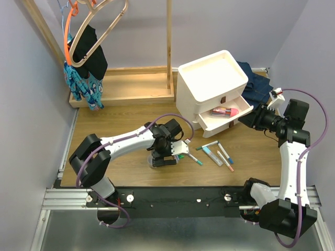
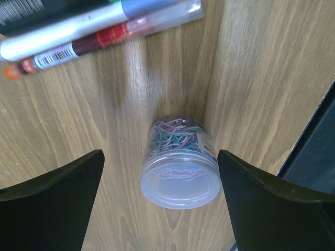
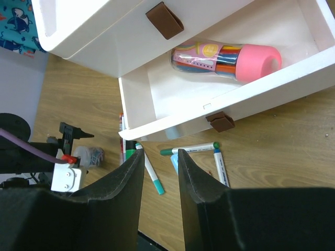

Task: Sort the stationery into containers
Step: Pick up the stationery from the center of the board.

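Observation:
In the left wrist view the tub sits deeper than my fingers, so it is too early to close. My left gripper should move about 2 cm down and about 2 cm to the left first, then close on the tub [image 2: 180, 172].
A small clear round tub [image 2: 180, 172] of coloured paper clips stands upright on the wooden table. My left gripper [image 2: 159, 157] is open and hovers just above it without touching; it also shows from above [image 1: 165, 157]. Slim markers [image 2: 78, 29] lie just beyond it. The white drawer unit [image 1: 209, 78] has its bottom drawer [image 3: 261, 89] pulled out, with the pink-capped bottle [image 3: 230, 57] lying inside. My right gripper [image 3: 158, 154] hangs empty by that drawer's right corner [image 1: 246, 119], jaws a narrow gap apart. Several markers [image 1: 210, 145] and the pale blue tube [image 1: 212, 155] lie in front of the unit.
A wooden rack base [image 1: 125, 86] with an upright post stands at the back left, with hangers and clothes [image 1: 84, 63] above it. Folded jeans [image 1: 256, 83] lie behind the unit. A black rail [image 1: 178, 196] runs along the near table edge.

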`<state>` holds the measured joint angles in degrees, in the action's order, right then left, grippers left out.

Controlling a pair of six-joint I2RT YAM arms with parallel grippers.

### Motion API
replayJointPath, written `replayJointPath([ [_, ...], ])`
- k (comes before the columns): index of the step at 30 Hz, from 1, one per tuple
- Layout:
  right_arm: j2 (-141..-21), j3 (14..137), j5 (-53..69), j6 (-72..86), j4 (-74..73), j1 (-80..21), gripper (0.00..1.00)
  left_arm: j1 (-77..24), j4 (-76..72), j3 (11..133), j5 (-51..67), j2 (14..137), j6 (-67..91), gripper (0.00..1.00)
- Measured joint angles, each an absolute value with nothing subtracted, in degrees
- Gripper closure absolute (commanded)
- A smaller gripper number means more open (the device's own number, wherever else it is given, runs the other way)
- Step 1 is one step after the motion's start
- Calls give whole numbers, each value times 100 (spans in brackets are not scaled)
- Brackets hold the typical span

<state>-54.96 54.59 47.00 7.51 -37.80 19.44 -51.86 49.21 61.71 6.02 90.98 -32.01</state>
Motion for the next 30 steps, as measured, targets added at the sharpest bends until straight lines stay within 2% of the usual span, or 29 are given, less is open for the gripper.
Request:
replayJointPath([
  [11, -5457, 5457, 4698, 766, -3778, 1944, 60, -4971, 4893, 5892, 504, 9192, -2998, 2],
  [14, -5384, 5419, 4698, 794, -3758, 1944, 60, -4956, 4897, 5808, 499, 9190, -2989, 8],
  [20, -5343, 5365, 4696, 856, -3734, 1944, 60, -4882, 4910, 5780, 513, 9190, -2950, 37],
  [26, -5339, 5365, 4694, 858, -3732, 1944, 60, -4814, 5199, 6042, 659, 9181, -2954, 40],
  [30, -5321, 5365, 4628, 860, -3734, 1944, 61, -4845, 5887, 6991, 976, 9179, -3094, 39],
])
